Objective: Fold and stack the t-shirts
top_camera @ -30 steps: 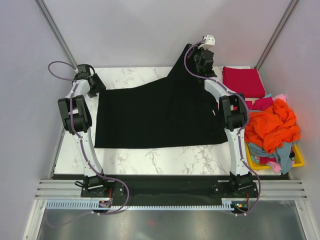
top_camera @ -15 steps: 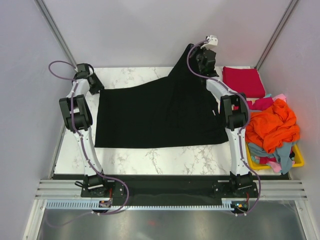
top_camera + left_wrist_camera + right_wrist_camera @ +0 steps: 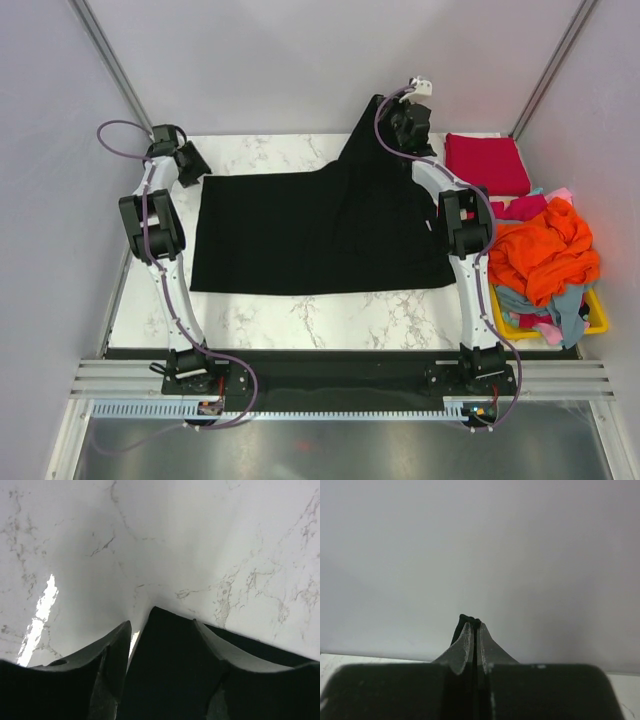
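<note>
I should next fold the far edge of the t-shirt over, so my left gripper should grab the black t-shirt (image 3: 320, 225) by its far corner (image 3: 208, 180), matching my right gripper's corner.
The large black t-shirt (image 3: 320, 225) lies spread on the marble table (image 3: 330, 315). My right gripper (image 3: 388, 108) is shut on its far right corner and holds that corner lifted above the table's back edge. In the right wrist view the jaws (image 3: 476, 626) pinch a nub of black cloth (image 3: 466, 618). My left gripper (image 3: 196, 166) is at the shirt's far left corner. In the left wrist view its jaws (image 3: 161, 625) stand open, with the black cloth corner (image 3: 165, 650) lying flat between the fingers (image 3: 118, 650).
A folded crimson red t-shirt (image 3: 487, 163) lies at the far right of the table. A yellow basket (image 3: 597, 320) to the right holds an orange t-shirt (image 3: 540, 255), a light blue one (image 3: 522, 300) and pink cloth (image 3: 560, 193). Grey walls close in the back and sides.
My left gripper's end of the shirt has settled flat on the table. My right gripper has moved slightly lower, still holding the lifted corner.
</note>
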`<state>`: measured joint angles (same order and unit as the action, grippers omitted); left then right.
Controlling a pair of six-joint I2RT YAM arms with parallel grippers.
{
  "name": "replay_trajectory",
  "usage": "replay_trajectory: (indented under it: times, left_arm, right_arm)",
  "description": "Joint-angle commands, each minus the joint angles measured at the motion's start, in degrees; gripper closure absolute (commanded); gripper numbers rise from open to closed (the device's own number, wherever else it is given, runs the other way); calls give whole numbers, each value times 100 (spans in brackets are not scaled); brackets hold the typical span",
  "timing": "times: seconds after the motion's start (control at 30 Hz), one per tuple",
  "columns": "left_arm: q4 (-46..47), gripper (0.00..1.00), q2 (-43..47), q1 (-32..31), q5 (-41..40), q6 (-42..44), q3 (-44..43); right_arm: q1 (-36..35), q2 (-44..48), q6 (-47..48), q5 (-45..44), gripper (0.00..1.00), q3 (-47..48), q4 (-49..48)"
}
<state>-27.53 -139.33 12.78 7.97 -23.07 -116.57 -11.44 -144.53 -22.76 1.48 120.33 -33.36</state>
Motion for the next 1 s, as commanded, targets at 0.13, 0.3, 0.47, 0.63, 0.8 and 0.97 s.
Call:
replay_trajectory:
  times: [0.13, 0.3, 0.47, 0.63, 0.8, 0.97]
  left_arm:
    - [-24, 44, -305, 14, 336, -31, -331]
    - [2, 52, -323, -12, 451, -31, -287]
    - [11, 61, -314, -65, 495, 74, -269]
    - [28, 71, -323, -65, 460, 75, -296]
    - [107, 98, -341, -65, 434, 40, -348]
    - [142, 98, -262, -65, 469, -22, -384]
  right_arm:
    - [45, -119, -123, 222, 100, 298, -162]
    - [63, -119, -193, 230, 100, 272, -170]
    - [98, -128, -246, 222, 100, 254, -179]
    - [98, -154, -264, 248, 100, 263, -188]
    - [107, -216, -299, 344, 100, 289, -197]
    - [116, -330, -395, 722, 100, 465, -232]
